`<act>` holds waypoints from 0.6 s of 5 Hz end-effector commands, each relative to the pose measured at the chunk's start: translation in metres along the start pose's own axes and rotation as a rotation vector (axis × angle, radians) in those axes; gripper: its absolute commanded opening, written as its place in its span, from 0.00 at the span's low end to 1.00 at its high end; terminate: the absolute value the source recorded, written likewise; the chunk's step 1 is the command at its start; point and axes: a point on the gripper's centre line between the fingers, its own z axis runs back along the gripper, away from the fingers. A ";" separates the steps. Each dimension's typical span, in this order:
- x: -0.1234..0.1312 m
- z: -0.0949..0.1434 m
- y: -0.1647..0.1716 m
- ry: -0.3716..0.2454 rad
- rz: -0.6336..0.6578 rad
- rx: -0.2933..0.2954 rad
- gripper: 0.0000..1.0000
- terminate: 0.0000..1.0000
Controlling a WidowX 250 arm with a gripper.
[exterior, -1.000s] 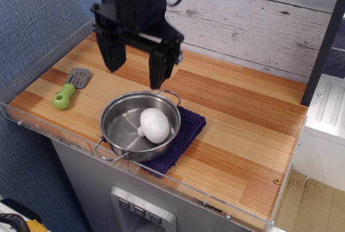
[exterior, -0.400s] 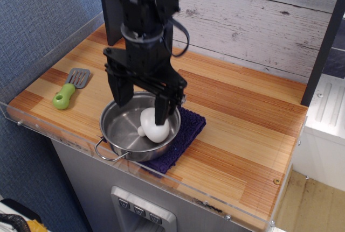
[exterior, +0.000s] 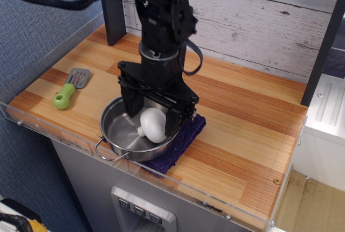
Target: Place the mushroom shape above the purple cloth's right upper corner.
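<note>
My gripper grabs the mushroom shape by its rounded white cap (exterior: 154, 125) next, to place the shape on the bare wooden counter to the right of the purple cloth (exterior: 200, 120).
The white mushroom shape (exterior: 153, 125) lies on its side inside the steel pot (exterior: 119, 133), toward the pot's right wall. The pot sits on the dark purple cloth (exterior: 186, 133), which shows only at the pot's right and front. My black gripper (exterior: 152, 114) is lowered into the pot with its jaws open, one finger (exterior: 131, 103) left of the mushroom and the other finger (exterior: 173, 119) right of it, straddling the cap. I cannot tell whether the fingers touch the mushroom.
A green-handled spatula (exterior: 68, 90) lies at the left of the wooden counter (exterior: 242, 129). A clear acrylic rim (exterior: 64, 135) runs along the front and left edges. A grey plank wall (exterior: 259, 22) stands behind, and a dark post (exterior: 323, 43) at the right.
The gripper has come down from above the pot and shifted right, so its open fingers now straddle the mushroom inside the pot. The mushroom, pot and cloth have not moved.
</note>
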 end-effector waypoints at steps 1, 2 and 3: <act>0.004 -0.018 0.004 0.010 0.000 0.028 1.00 0.00; 0.005 -0.022 0.018 0.018 0.034 0.013 1.00 0.00; 0.007 -0.012 0.027 0.000 0.057 -0.004 0.00 0.00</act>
